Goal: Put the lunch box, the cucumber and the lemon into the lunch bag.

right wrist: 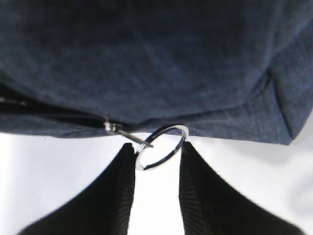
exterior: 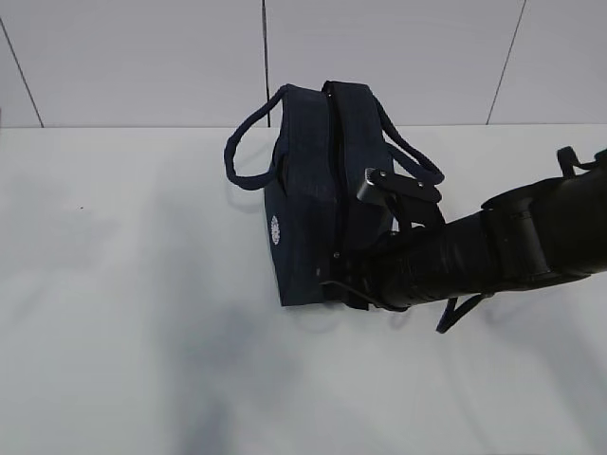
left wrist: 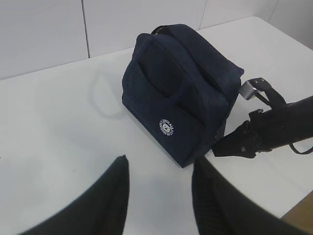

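My right gripper has to grab the zipper pull by its hanging ring (right wrist: pixel 165 157) next, because the small slider (right wrist: pixel 112 127) is close against the bag's cloth.
The navy lunch bag (exterior: pixel 303 218) stands on the white table with its white round logo (exterior: pixel 276 230) facing left. It also shows in the left wrist view (left wrist: pixel 181 98). My right gripper (right wrist: pixel 157 147) is at the bag's near end (right wrist: pixel 146 63), open, with the metal ring pull (right wrist: pixel 141 165) hanging between its fingertips and touching the left one. In the exterior view the right gripper (exterior: pixel 346 280) is against the bag's front lower end. My left gripper (left wrist: pixel 160 161) is open and empty above bare table, short of the bag. The lunch box, cucumber and lemon are out of view.
Two loop handles (exterior: pixel 242 152) (exterior: pixel 417 156) hang out to either side of the bag. The right arm (exterior: pixel 512 242) stretches in from the right edge. A white panelled wall (exterior: pixel 379 57) stands behind the table.
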Available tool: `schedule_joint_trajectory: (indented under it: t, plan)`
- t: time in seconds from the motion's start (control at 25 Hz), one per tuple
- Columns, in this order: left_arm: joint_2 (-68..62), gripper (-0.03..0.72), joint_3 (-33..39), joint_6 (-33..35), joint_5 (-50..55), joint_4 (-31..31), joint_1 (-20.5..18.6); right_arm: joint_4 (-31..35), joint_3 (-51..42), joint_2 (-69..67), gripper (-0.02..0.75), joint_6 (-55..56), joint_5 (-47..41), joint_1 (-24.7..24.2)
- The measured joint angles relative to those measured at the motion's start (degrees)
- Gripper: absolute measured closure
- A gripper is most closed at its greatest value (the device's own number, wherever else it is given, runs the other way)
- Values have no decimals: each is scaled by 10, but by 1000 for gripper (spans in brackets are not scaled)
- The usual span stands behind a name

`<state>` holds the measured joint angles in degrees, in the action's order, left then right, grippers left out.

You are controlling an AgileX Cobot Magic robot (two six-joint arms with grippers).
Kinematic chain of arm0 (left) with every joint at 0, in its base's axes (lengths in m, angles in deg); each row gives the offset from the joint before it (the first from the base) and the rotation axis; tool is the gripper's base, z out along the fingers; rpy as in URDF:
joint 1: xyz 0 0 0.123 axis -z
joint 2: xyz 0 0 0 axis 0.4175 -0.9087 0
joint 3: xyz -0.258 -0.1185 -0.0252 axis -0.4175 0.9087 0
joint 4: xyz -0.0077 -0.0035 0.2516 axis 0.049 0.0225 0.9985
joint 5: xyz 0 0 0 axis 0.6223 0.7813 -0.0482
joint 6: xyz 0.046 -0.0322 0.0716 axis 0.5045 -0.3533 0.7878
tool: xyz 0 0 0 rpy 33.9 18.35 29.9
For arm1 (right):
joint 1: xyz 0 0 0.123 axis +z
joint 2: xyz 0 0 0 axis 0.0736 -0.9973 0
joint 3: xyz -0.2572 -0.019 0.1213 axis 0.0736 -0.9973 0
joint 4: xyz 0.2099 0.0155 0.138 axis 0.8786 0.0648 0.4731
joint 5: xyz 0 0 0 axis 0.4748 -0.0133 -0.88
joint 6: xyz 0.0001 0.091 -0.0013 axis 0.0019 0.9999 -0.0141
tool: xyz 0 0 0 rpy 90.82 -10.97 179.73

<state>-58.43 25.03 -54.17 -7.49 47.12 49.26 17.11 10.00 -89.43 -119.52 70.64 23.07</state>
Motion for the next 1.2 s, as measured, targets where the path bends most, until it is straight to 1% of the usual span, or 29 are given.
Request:
schedule_joint_trajectory:
  t: [0.52,0.56,1.0,1.08,1.2]
  plan:
    - [0,380,0,0,0,-9,0,1,1,0,516,-15,27,0]
    - [0,380,0,0,0,-9,0,2,1,0,496,-15,28,0]
    - [0,380,0,0,0,-11,0,-30,1,1,613,-17,29,0]
    - [0,380,0,0,0,-11,0,-37,1,1,651,-17,29,0]
    - [0,380,0,0,0,-12,0,-40,1,2,732,-17,29,0]
